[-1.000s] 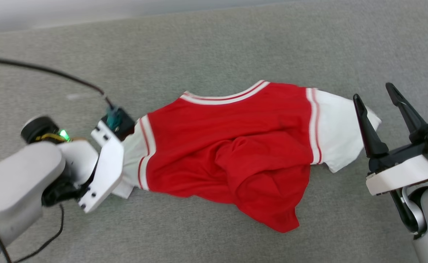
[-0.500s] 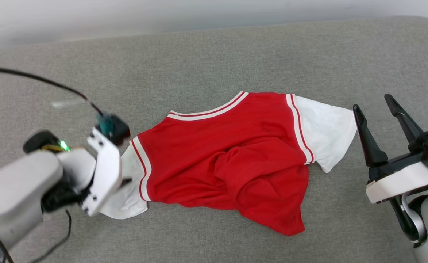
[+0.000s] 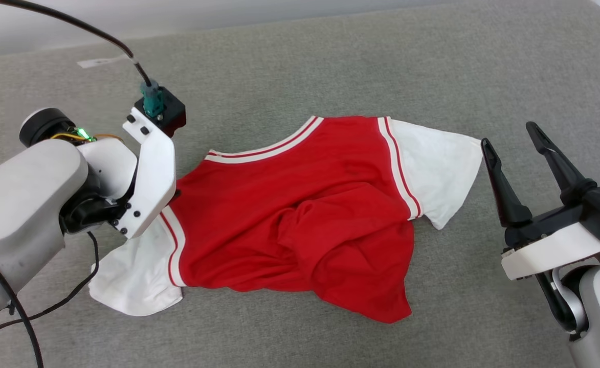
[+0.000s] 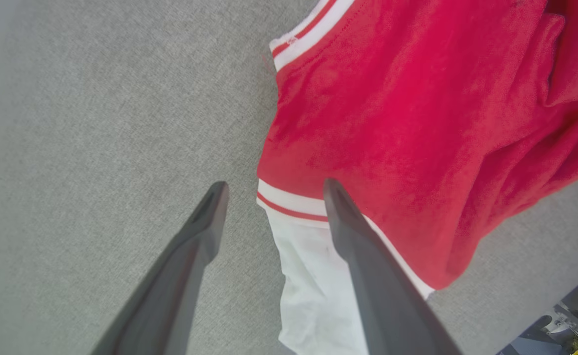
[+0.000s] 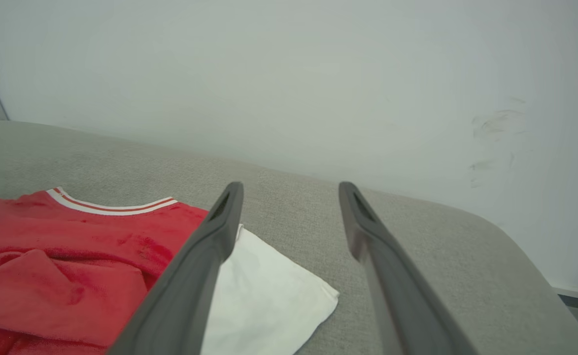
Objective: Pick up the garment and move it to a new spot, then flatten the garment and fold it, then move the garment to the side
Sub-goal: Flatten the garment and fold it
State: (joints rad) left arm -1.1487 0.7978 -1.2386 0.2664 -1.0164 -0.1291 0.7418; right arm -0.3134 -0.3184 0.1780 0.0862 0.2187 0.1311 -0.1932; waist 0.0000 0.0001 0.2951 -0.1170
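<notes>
The red body point(image 3: 325, 236) lies crumpled in loose folds. Next, my right gripper therefore grabs the garment by its white sleeve's outer corner point(image 3: 475, 146), which sticks out free.
The garment point(image 3: 279, 204) lies on the grey padded surface, red body crumpled in the middle, collar trim toward the far side. Its lettering is hidden. One white sleeve point(image 3: 136, 271) spreads at the lower left, the other point(image 3: 432, 163) at the right. My left gripper point(image 4: 274, 190) hovers open over the left shoulder seam point(image 4: 289, 204), one finger above the sleeve, the other above bare surface. In the head view its white wrist bracket point(image 3: 151, 174) covers the fingers. My right gripper point(image 3: 508, 135) stands open just right of the right sleeve point(image 5: 264, 291), holding nothing.
The grey surface point(image 3: 300, 61) runs back to a white wall point(image 5: 318, 74) and rounds off at its far right corner point(image 5: 505, 236). A black cable point(image 3: 74, 25) loops from my left wrist. A small pale tape strip point(image 3: 100, 62) lies at the far left.
The garment has shifted and now sits further left. My left wrist has risen off the left sleeve toward the shoulder, and the sleeve now lies uncovered. The right gripper stays open.
</notes>
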